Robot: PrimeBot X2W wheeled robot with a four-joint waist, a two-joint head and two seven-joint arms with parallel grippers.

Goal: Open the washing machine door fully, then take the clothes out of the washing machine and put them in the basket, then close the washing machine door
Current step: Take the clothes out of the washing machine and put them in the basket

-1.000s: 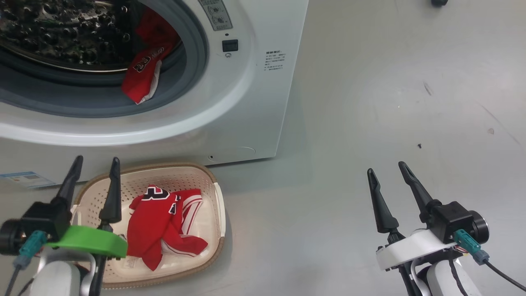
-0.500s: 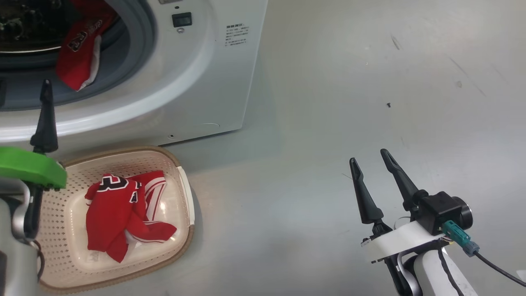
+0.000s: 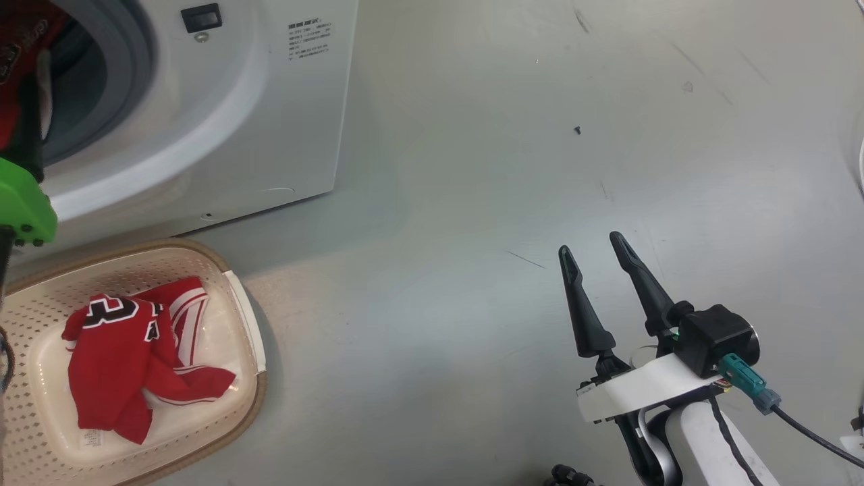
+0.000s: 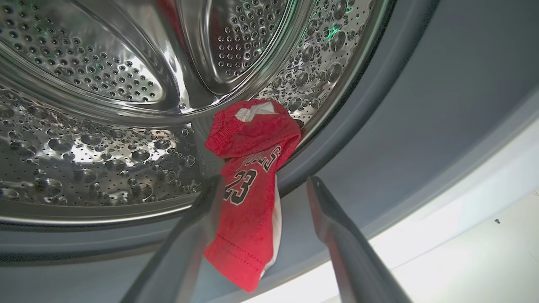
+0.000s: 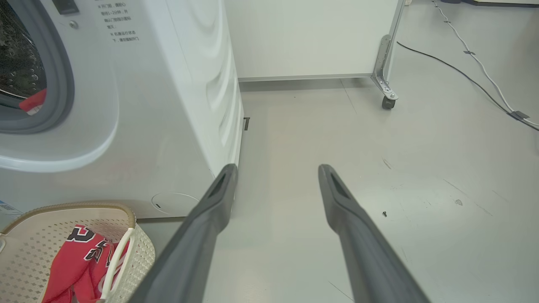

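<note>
My left gripper pinches the red jersey by the lettering beside its number next, since that part lies at the inner edge of the ring, just ahead of my open fingers.
The washing machine stands with its port uncovered; the washing machine door is out of view. One red jersey hangs from the steel drum over the grey rubber ring. My left gripper is open right in front of it, a finger on each side of the cloth; I cannot tell if it touches. Its green wrist mount shows at the port. Another red jersey lies in the cream basket on the floor below. My right gripper is open over bare floor, holding nothing.
The right wrist view has the washer's side, the basket's rim, a white panel on a caster behind and a cable on the floor. A small dark screw lies on the grey floor.
The head camera has swung right, so the washer and basket slid left in the picture. My left gripper moved from over the basket to the port. The right gripper stayed open.
</note>
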